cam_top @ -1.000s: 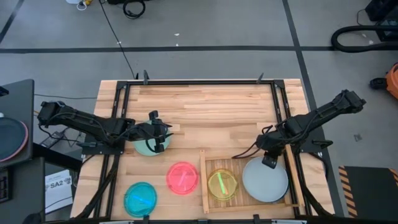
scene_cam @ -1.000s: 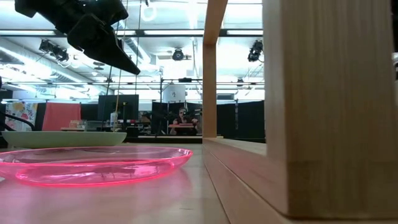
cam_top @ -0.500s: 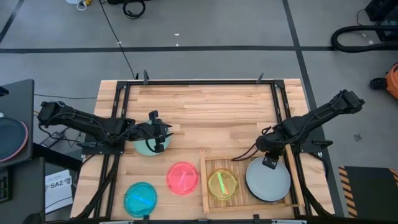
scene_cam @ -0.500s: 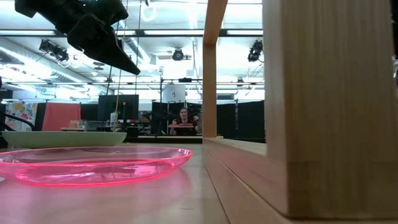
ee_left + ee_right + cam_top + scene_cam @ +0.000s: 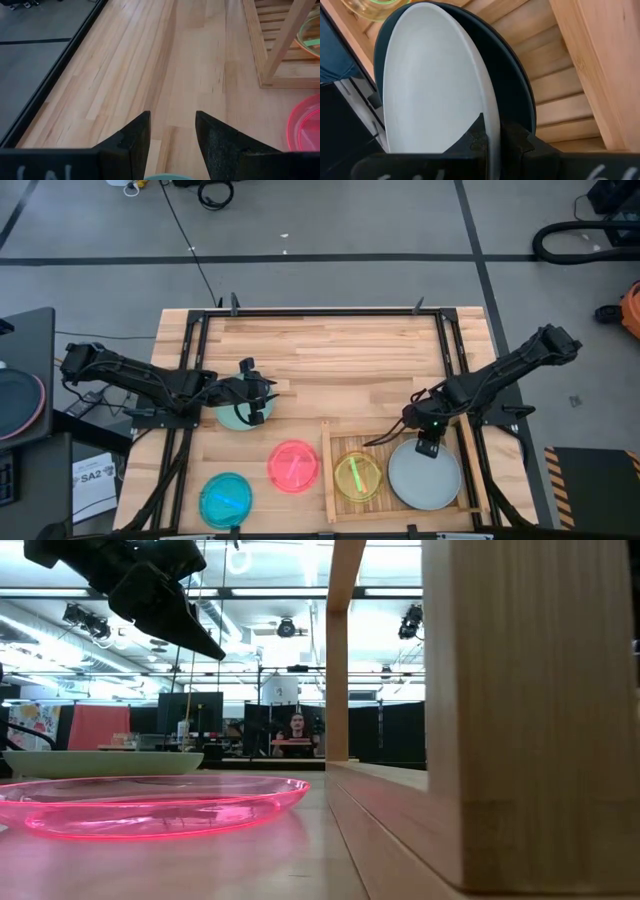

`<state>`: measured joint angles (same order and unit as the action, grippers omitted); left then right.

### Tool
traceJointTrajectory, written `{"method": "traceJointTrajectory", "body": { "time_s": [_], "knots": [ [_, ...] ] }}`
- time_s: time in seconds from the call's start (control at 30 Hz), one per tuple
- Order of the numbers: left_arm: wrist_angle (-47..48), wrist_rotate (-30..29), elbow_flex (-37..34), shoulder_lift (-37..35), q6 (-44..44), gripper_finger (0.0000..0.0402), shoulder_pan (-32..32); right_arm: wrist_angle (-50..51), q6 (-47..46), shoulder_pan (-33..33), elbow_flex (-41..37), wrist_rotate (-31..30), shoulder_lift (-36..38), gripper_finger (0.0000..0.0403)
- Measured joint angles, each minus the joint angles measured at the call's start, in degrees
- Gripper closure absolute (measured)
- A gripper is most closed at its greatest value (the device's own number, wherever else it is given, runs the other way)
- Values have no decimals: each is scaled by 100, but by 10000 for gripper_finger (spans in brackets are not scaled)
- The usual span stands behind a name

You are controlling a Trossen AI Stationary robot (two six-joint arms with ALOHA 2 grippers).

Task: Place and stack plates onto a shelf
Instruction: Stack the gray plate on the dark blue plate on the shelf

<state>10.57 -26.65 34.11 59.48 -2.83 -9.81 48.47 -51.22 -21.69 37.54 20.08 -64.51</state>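
Observation:
The whitish plate is inside the dark plate (image 5: 515, 85), over the dark plate's middle, so my right gripper should open now.
The shelf (image 5: 328, 472) stands at the table's near right. A yellow-green plate (image 5: 357, 476) lies in its left half. In its right half a whitish plate (image 5: 425, 477) lies over a dark plate (image 5: 514, 85), and my right gripper (image 5: 428, 444) is shut on the whitish one. A mint plate (image 5: 235, 418) rests flat on the table at the left, with my left gripper (image 5: 256, 402) open just above its far right edge. A pink plate (image 5: 293, 466) and a cyan plate (image 5: 225, 498) lie flat near the front edge. My right gripper pinches the whitish plate's rim (image 5: 487, 116) on its far side between the two fingers. The fingers slant down from the table's far side. The plate reaches away from them over the dark plate in the shelf; whether it rests on that plate, I cannot tell.
The shelf's raised rim (image 5: 600, 65) and upright post (image 5: 500, 710) border the plates on the right. The black frame rails (image 5: 455, 370) run along both table sides. Bare planks (image 5: 340, 355) fill the far half of the table.
My right gripper has gone down and a little toward the table's near edge with the whitish plate, which now lies lower and farther into the shelf's right half.

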Motion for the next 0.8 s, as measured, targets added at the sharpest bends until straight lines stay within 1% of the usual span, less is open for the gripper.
{"method": "traceJointTrajectory", "body": {
  "time_s": [0.37,0.8],
  "knots": [
    [5,1,0,2,-2,239,-1,32,41,0,-2,-72,2,357],
    [7,0,0,2,-2,239,-2,28,37,0,-4,-111,2,354]
  ]
}}
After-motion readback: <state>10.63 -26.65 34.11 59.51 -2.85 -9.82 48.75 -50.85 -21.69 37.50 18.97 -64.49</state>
